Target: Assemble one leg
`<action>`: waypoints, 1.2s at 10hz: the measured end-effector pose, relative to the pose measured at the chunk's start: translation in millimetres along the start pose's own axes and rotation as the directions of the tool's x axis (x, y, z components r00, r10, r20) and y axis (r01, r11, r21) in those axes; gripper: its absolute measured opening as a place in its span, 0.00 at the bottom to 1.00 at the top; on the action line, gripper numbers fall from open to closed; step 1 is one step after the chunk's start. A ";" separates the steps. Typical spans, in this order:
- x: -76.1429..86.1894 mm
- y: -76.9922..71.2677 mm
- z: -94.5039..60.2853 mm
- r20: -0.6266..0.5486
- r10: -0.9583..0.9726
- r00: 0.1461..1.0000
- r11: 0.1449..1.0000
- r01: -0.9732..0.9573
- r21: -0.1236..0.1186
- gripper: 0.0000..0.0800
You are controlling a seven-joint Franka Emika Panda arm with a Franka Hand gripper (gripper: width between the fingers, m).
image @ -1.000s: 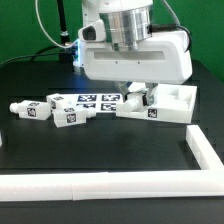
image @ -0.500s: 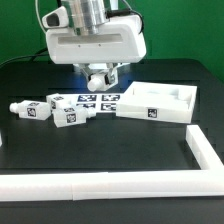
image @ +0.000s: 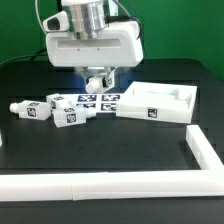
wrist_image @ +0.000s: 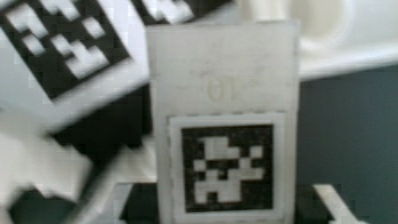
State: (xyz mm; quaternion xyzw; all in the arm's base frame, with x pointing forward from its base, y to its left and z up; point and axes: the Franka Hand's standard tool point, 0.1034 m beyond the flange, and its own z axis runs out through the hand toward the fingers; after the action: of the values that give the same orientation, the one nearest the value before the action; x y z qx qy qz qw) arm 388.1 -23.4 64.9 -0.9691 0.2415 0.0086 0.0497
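Observation:
My gripper keeps holding the leg for now, since the white leg hangs above the marker board in the exterior view and would drop if I opened now. I should lower it about 6 cm first, then let go.
My gripper (image: 97, 82) hangs above the marker board (image: 103, 99) in the exterior view. It is shut on a white leg (image: 96, 76) held off the table. In the wrist view the leg (wrist_image: 222, 90) fills the middle, with its black-and-white tag facing the camera, between the fingers of the gripper (wrist_image: 222, 208). Three more legs lie on the table at the exterior view's left: one far left (image: 25, 109), one behind (image: 55, 102), one in front (image: 70, 116). The large white square panel (image: 183, 110) lies at the exterior view's right.
A white L-shaped rail runs along the front (image: 100, 186) and up the exterior view's right side (image: 203, 150). Another tag of the marker board (wrist_image: 71, 40) shows behind the leg in the wrist view.
The gripper moved from beside the panel to the exterior view's left, over the marker board, carrying the leg. It has moved down a little in the last half second.

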 end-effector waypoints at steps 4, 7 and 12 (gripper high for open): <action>-32.6 21.8 39.9 -0.018 0.013 1.000 0.998 -0.014 -0.061 0.36; -24.3 14.9 54.5 -0.017 -0.002 1.000 0.998 0.001 -0.066 0.36; -26.7 14.1 43.2 0.013 -0.017 1.000 0.998 0.018 -0.055 0.65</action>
State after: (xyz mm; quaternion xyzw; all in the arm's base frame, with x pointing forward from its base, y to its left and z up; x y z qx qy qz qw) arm 358.3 -19.0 21.6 -0.9721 0.2324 0.0209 0.0246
